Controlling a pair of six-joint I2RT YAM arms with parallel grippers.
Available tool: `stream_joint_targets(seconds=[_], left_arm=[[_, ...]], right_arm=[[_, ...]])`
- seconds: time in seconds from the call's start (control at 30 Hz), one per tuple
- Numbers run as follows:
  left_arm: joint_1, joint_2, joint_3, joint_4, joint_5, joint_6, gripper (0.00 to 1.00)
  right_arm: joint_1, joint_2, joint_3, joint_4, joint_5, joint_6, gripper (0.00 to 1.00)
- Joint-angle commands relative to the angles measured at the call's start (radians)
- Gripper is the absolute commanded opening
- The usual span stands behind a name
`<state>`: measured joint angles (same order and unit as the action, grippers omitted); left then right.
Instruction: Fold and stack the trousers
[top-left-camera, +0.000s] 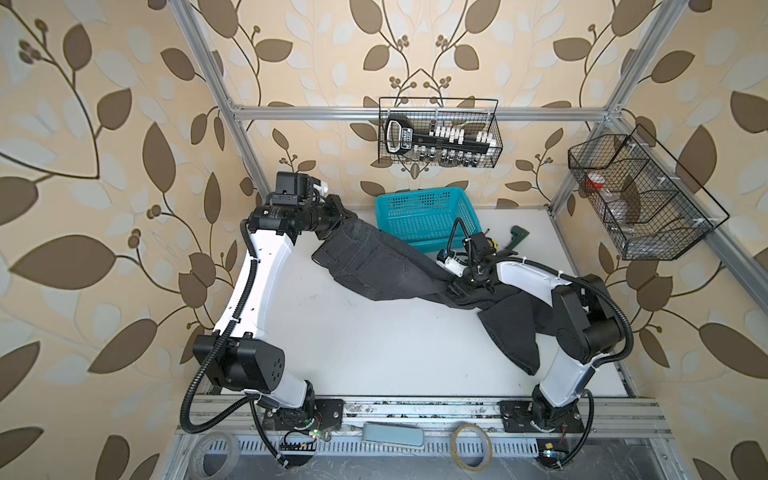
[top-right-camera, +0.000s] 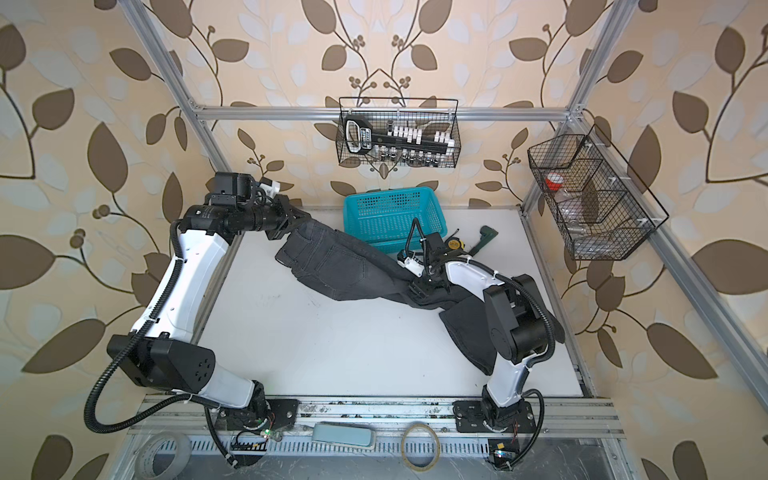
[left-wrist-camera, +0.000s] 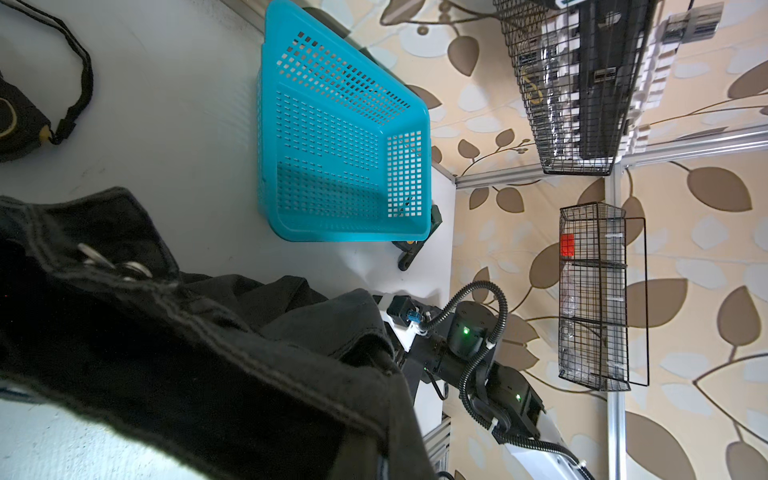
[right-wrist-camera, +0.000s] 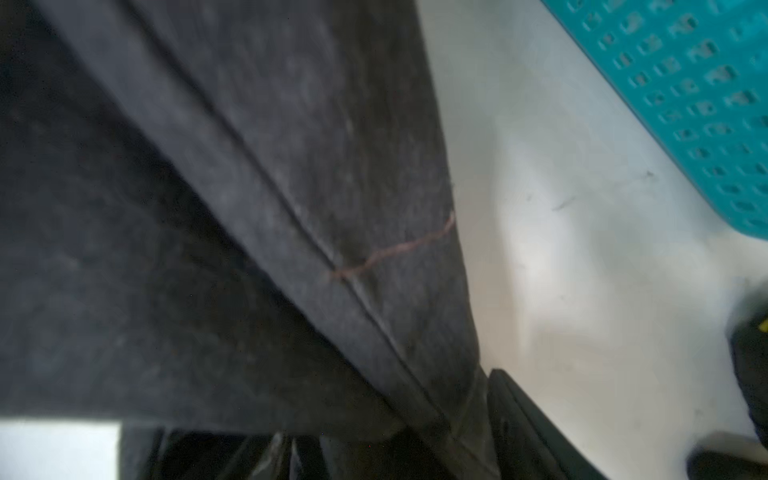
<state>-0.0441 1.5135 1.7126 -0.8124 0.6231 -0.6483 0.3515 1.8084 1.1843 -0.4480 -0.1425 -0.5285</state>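
The trousers need to be spread flat for folding, so the robot's right gripper will next grab the trouser leg by its seamed edge near the knees.
The dark charcoal trousers stretch across the white table from back left to right. Their back pockets face up. My left gripper is shut on the waistband and holds it off the table; in the left wrist view cloth covers its jaws. My right gripper stands over the legs near the knees, open, with the leg cloth lying between its wide-set jaws; one finger shows beside the cloth. The leg ends lie under the right arm.
A teal basket stands at the back, just behind the trousers. A green tool and a black-and-yellow tape measure lie to its right. Wire baskets hang on the frame. Tape rolls sit on the front rail.
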Motion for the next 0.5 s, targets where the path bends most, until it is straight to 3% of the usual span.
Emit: stream_joint_targets(seconds=[0.0, 0.1, 0.23, 0.37, 0.47], left_arm=[[0.009, -0.041, 0.004, 0.010, 0.027, 0.061, 0.00], [0.009, -0.045, -0.007, -0.003, 0.023, 0.072, 0.00], [0.009, -0.047, -0.027, 0.009, 0.021, 0.069, 0.00], [0.008, -0.041, -0.025, 0.007, 0.026, 0.068, 0.00], [0.009, -0.040, -0.020, -0.002, 0.017, 0.077, 0.00]], right_arm=[[-0.005, 0.012, 0.042, 0.051, -0.071, -0.015, 0.69], [-0.048, -0.035, 0.030, 0.108, -0.221, 0.061, 0.70], [-0.072, -0.087, -0.008, 0.224, -0.337, 0.143, 0.71], [-0.049, -0.045, 0.023, 0.159, -0.274, 0.078, 0.71], [-0.061, -0.031, 0.020, 0.170, -0.289, 0.076, 0.70]])
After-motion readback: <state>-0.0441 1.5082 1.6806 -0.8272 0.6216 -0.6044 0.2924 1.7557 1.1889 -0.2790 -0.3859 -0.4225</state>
